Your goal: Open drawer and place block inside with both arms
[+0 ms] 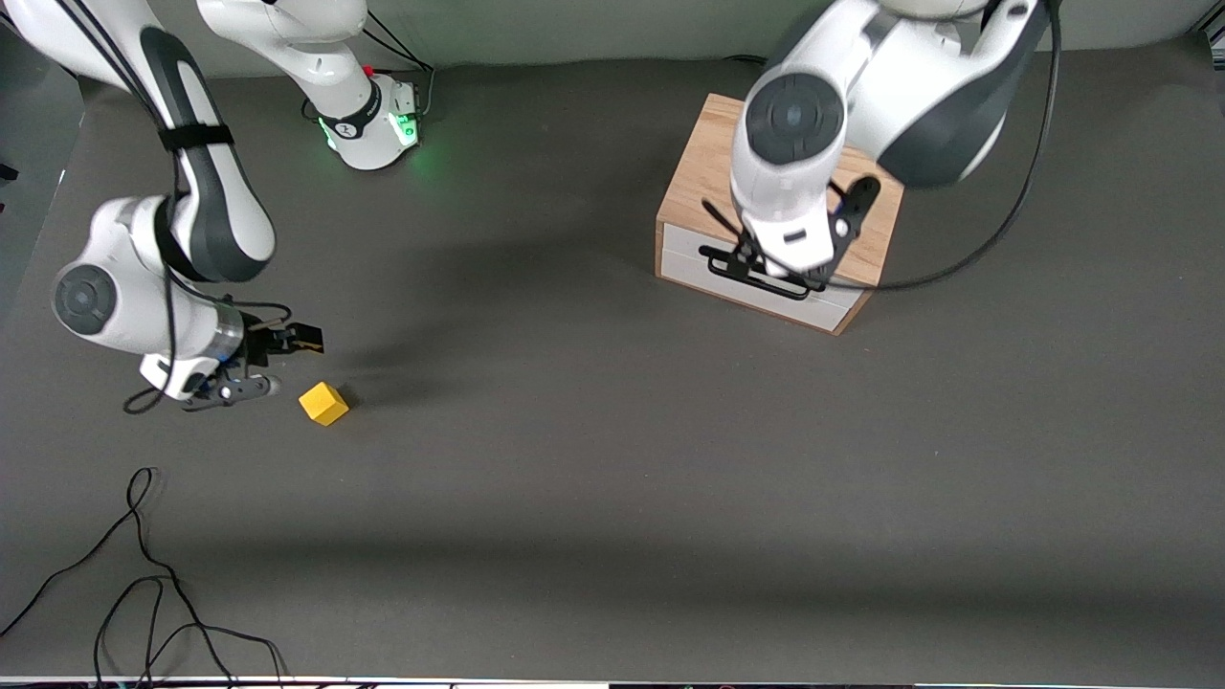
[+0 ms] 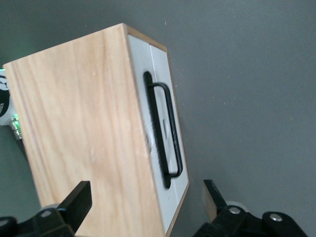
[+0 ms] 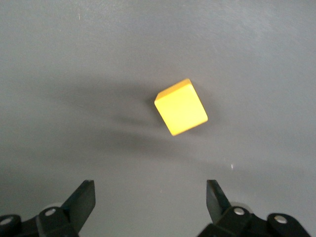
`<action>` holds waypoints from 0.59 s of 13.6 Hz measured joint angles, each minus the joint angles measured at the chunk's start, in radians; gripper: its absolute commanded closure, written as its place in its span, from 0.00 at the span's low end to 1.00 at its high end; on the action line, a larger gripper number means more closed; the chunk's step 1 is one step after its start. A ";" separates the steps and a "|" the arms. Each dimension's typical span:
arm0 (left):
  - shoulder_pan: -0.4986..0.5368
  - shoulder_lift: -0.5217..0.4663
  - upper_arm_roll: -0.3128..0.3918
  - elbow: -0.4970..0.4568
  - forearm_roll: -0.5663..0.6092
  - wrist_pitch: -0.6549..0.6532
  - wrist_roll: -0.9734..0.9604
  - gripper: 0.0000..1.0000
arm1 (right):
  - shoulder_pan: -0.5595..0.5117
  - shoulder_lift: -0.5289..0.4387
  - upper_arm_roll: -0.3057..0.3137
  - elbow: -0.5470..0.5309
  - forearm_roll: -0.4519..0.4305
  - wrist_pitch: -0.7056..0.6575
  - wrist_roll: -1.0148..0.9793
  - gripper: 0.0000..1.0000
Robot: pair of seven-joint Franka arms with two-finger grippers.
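My right gripper grabs the yellow block by its sides next, to place the block inside the drawer.
The block, a small yellow cube, lies on the grey table toward the right arm's end. My right gripper hovers low just beside it, open, with nothing between its fingers. The drawer sits shut in its oak-coloured box, its white front and black bar handle facing the front camera. My left gripper hangs over the box's front edge above the handle, open and holding nothing. In the front view the left wrist hides its fingers.
Loose black cables lie on the table near the front camera at the right arm's end. The right arm's base stands with a green light at the table's robot side. A black cable loops from the left arm beside the box.
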 measured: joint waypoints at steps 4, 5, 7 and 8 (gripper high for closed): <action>0.005 0.124 0.022 -0.006 0.041 0.081 0.000 0.00 | 0.004 0.076 0.000 -0.001 0.000 0.116 -0.148 0.00; 0.006 0.147 0.026 -0.010 0.043 0.097 0.000 0.00 | 0.004 0.090 0.000 -0.005 -0.001 0.150 -0.181 0.00; 0.006 0.171 0.030 -0.027 0.045 0.132 -0.001 0.00 | 0.004 0.114 -0.001 -0.018 -0.001 0.214 -0.244 0.00; 0.006 0.174 0.031 -0.037 0.046 0.145 -0.001 0.00 | 0.003 0.125 -0.003 -0.025 -0.001 0.241 -0.268 0.00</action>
